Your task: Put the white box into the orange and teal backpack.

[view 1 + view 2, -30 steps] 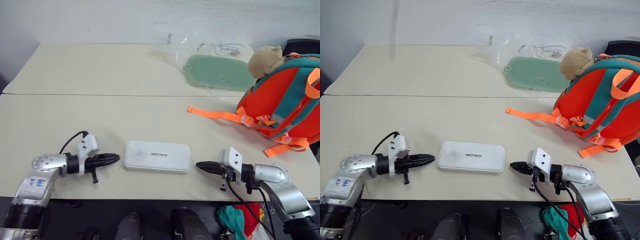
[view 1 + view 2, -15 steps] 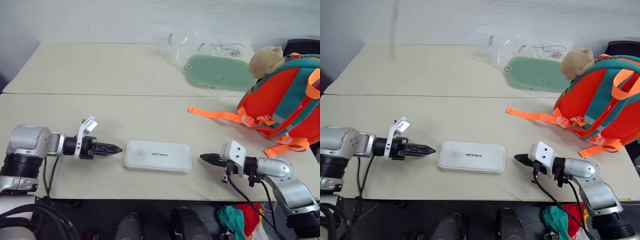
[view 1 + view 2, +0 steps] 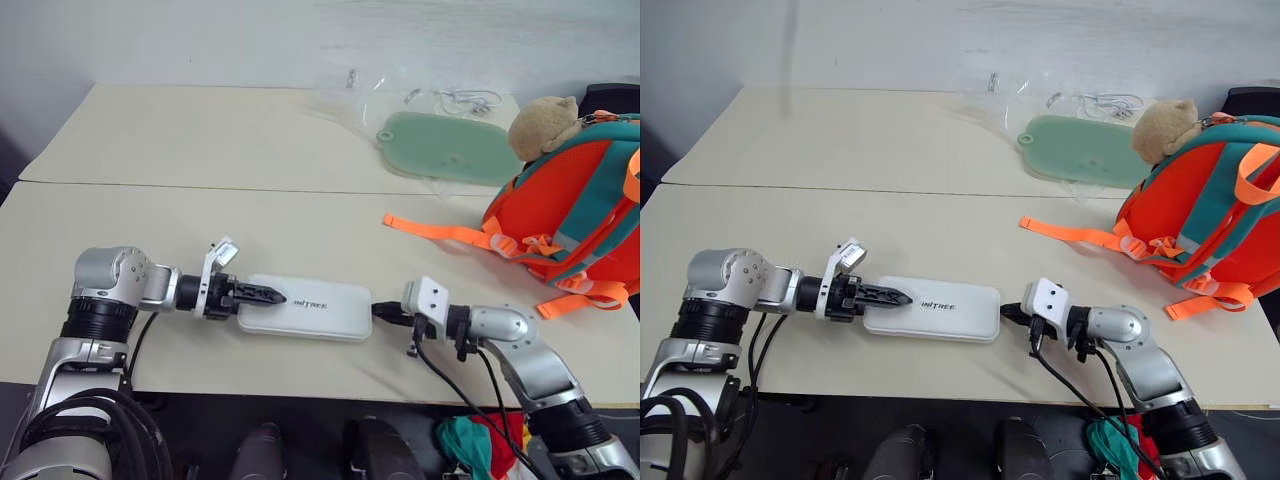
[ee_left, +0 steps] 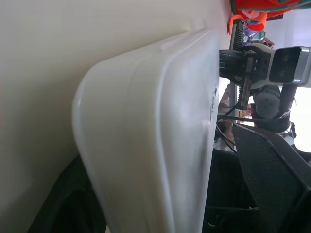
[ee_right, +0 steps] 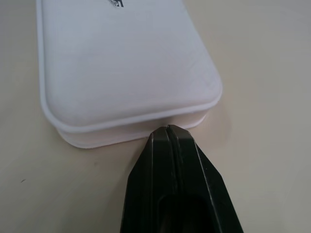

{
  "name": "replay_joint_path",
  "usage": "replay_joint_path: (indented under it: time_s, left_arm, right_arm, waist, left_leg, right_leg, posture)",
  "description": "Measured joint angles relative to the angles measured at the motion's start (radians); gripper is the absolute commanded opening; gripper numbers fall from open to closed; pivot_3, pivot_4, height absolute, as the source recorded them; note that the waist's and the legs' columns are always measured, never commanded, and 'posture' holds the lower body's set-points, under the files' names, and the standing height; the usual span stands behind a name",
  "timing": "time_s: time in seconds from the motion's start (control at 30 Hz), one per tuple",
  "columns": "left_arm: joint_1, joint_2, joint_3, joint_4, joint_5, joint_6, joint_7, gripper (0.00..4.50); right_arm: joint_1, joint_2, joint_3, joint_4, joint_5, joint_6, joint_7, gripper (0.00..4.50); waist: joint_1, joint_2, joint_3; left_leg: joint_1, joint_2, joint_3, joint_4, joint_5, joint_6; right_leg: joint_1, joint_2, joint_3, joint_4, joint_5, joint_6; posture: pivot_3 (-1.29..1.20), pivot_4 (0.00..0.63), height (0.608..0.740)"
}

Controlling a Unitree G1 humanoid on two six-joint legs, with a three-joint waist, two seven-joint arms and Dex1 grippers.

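I will next grab the box with my left gripper by its short rounded end. The white box can then go into the backpack.
The white box lies flat near the table's front edge, lettering up. My left gripper is at its left end, open. In the left wrist view the box sits between the two fingers. My right gripper is shut, and its tip is against the box's right end. The orange and teal backpack stands at the right edge of the table with a tan plush bear on top. It is well apart from both grippers.
Orange straps trail from the backpack across the table toward the middle. A pale green flat pad lies at the back right, with clear plastic and a white cable behind it. A seam joins the two tabletops.
My left gripper has swung right to the box's left end, rolled its wrist and opened. My right gripper, still shut, has slid left up to the box's right end.
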Motion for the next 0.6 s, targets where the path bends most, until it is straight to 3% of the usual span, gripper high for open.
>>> replay_joint_path:
  time_s: [0.13, 0.27, 0.37, 0.47, 0.6]
  left_arm:
    - [0.011, -0.035, 0.051, 0.009, -0.033, 0.015, 0.038, 2.0]
    - [0.043, -0.039, 0.101, 0.001, -0.112, 0.019, 0.048, 1.29]
    - [0.112, -0.016, 0.119, -0.058, -0.173, 0.014, 0.06, 1.29]
    - [0.233, 0.02, 0.176, -0.236, -0.193, -0.054, 0.027, 1.29]
    - [0.358, 0.08, 0.218, -0.389, -0.138, -0.35, -0.118, 1.29]
  right_arm:
    - [0.019, -0.006, -0.011, -0.007, 0.003, 0.006, -0.005, 0.0]
    - [0.126, -0.015, -0.102, -0.103, 0.116, 0.042, 0.011, 0.17]
    - [0.233, -0.02, -0.225, -0.204, 0.222, 0.073, -0.003, 0.89]
    - [0.44, -0.019, -0.446, -0.32, 0.322, 0.102, -0.052, 1.91]
    - [0.615, -0.012, -0.753, -0.365, 0.434, 0.153, -0.121, 3.42]
  waist:
    - [0.003, 0.0, 0.0]
    - [0.008, 0.0, 0.0]
    - [0.007, 0.0, 0.0]
    - [0.009, 0.0, 0.0]
    - [0.007, 0.0, 0.0]
  left_leg:
    - [-0.001, 0.0, 0.0, 0.0, 0.0, 0.0]
    - [0.0, 0.0, 0.0, 0.001, 0.0, 0.0]
    - [0.0, 0.001, -0.001, -0.001, -0.001, 0.0]
    - [0.001, 0.001, -0.001, -0.006, 0.0, -0.001]
    - [0.003, 0.0, 0.0, -0.008, -0.001, -0.001]
  right_leg:
    - [0.0, 0.0, 0.0, 0.0, 0.0, 0.0]
    - [0.0, 0.0, 0.0, 0.0, 0.0, 0.0]
    - [0.001, 0.0, 0.0, -0.001, 0.0, 0.0]
    - [0.0, 0.0, 0.0, -0.003, 0.0, 0.0]
    - [0.002, -0.001, 0.001, -0.005, 0.0, -0.001]
  posture:
    - [0.0, 0.15, 0.74]
    - [0.0, 0.15, 0.74]
    - [0.0, 0.15, 0.74]
    - [0.0, 0.15, 0.74]
    - [0.0, 0.15, 0.74]
